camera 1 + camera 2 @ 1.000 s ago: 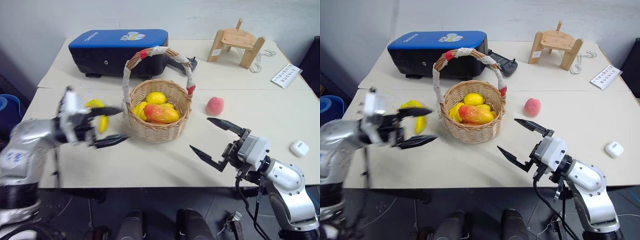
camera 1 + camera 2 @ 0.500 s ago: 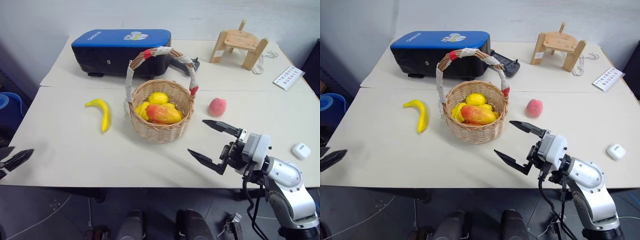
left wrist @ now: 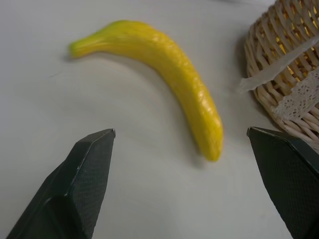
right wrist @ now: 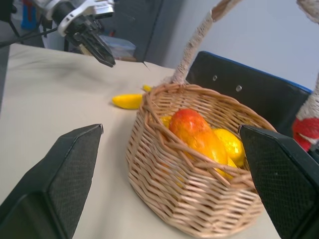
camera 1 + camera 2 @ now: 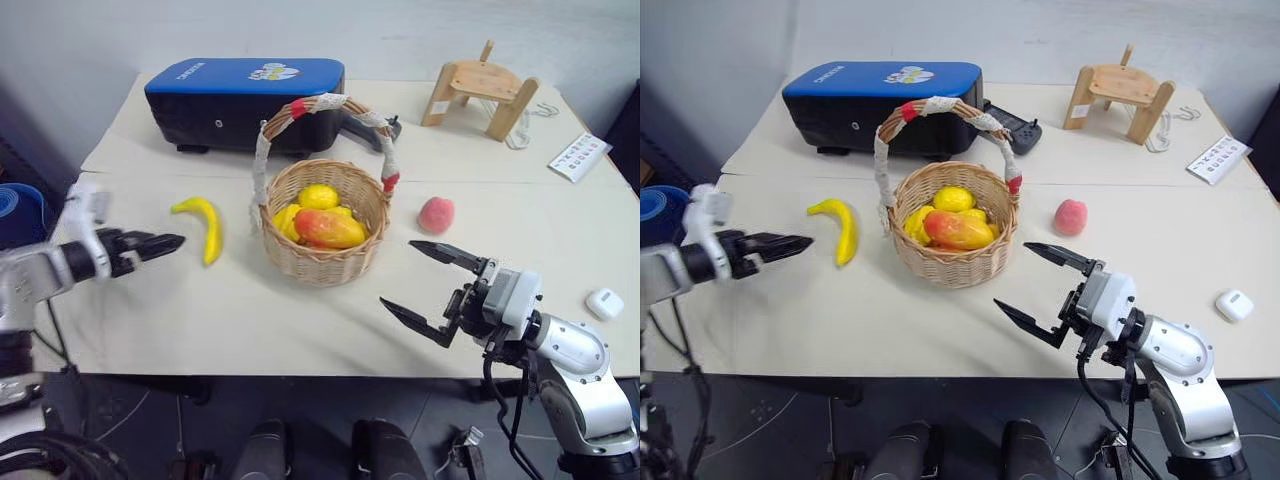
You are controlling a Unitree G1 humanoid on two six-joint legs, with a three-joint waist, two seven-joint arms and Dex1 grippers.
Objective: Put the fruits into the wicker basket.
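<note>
The fingers of my left gripper stop short of the yellow banana, so closing now would miss. The gripper should move about 4 cm across toward the banana and about 3 cm down next, before it closes on it.
The wicker basket (image 5: 322,262) stands mid-table and holds an orange-red mango (image 5: 325,227) and yellow pieces (image 5: 317,195). To its left a yellow banana (image 5: 205,226) lies on the table. A pink peach (image 5: 434,214) lies to the basket's right. My left gripper (image 5: 168,242) hovers just left of the banana and points at it. The left wrist view shows this gripper (image 3: 180,131) open, with the banana (image 3: 184,94) ahead of its fingers and apart from them. My right gripper (image 5: 400,274) is open and empty in front of the basket, to its right.
A blue case (image 5: 245,95) and a black controller (image 5: 372,126) sit behind the basket. A wooden stool (image 5: 478,88) stands at the back right, with a printed card (image 5: 578,152) beside it. A small white case (image 5: 603,302) lies near the right front edge.
My left gripper, blurred over the banana a second ago, dropped to the picture's lower left edge and has come back to just left of the banana. The right gripper has stayed put.
</note>
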